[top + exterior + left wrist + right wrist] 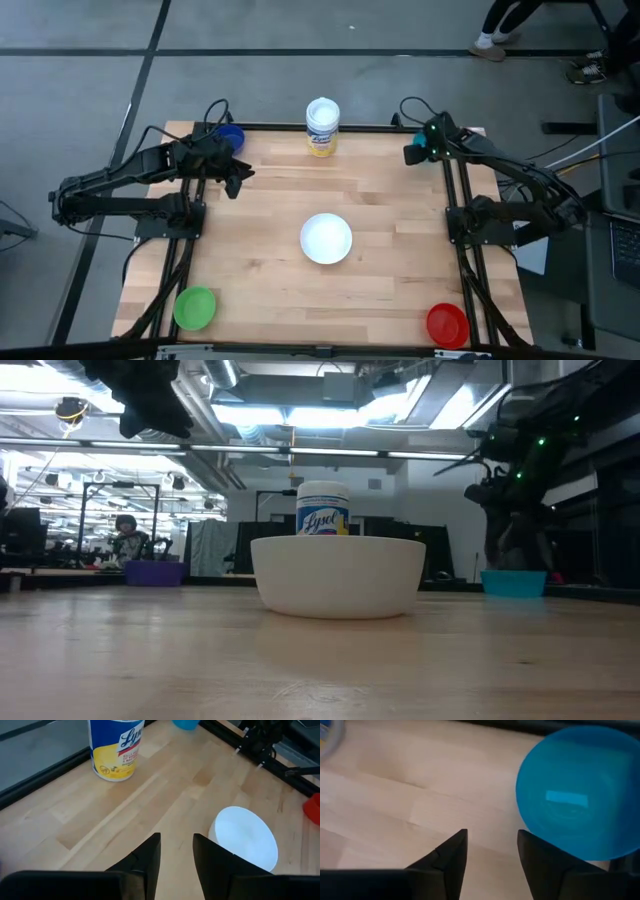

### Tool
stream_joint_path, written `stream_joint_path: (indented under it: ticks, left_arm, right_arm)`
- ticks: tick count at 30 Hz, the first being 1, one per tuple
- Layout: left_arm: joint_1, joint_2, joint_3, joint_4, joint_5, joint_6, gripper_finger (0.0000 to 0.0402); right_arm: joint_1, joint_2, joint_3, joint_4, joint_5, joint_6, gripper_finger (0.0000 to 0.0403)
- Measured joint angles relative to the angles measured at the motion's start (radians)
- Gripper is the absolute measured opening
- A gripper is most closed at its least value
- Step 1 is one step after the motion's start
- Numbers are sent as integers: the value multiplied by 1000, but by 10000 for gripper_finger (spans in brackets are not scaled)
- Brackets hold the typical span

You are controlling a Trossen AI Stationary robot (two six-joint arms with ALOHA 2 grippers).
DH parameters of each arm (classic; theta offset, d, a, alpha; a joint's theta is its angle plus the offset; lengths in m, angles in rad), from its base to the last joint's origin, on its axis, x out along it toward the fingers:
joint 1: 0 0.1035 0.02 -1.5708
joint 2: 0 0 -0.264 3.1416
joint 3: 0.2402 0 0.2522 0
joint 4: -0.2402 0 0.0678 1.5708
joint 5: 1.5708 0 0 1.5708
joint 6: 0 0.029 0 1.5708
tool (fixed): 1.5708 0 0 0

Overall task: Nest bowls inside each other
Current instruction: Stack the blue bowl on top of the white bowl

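My right gripper should lower about 4 cm and move about 4 cm across to the light blue bowl's near rim (pixel 526 821) before it closes, since its fingers stop short in the right wrist view.
The white bowl (pixel 326 238) rests on its base at the table's middle. A green bowl (pixel 195 307) sits near the front left corner and a red bowl (pixel 447 325) near the front right. The dark blue bowl (pixel 232 137) stands at the far left, beside my left arm. Over the table's right far corner, my right gripper (pixel 492 842) hangs open above the wood, just beside the light blue bowl (pixel 577 790). My left gripper (pixel 176 847) hovers open, high over the table's left far part, with nothing between its fingers.
A white canister with a yellow label (pixel 322 127) stands upright at the middle of the far edge. Black frame rails (pixel 462 250) run along the table's left and right sides. Bare wood lies between the bowls.
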Motion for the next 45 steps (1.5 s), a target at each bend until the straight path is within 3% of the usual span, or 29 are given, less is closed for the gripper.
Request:
stream_joint_path:
  ticks: [7,19,23,28,38,45]
  left_arm:
    - [0,0,0,0,3,-7,112]
    - [0,0,0,0,23,1,112]
    - [0,0,0,0,23,5,112]
    - [0,0,0,0,23,14,112]
    - [0,0,0,0,28,44,112]
    - [0,0,0,0,48,46,112]
  right_arm:
    - [-20,99,14,-10,-15,-44,175]
    - [-20,122,153,-24,23,-51,175]
    - [-35,164,241,-125,91,-29,164]
    - [-51,260,306,-211,77,-26,161]
    - [-26,429,320,-212,30,-3,186]
    - [-25,462,320,-208,30,-2,179]
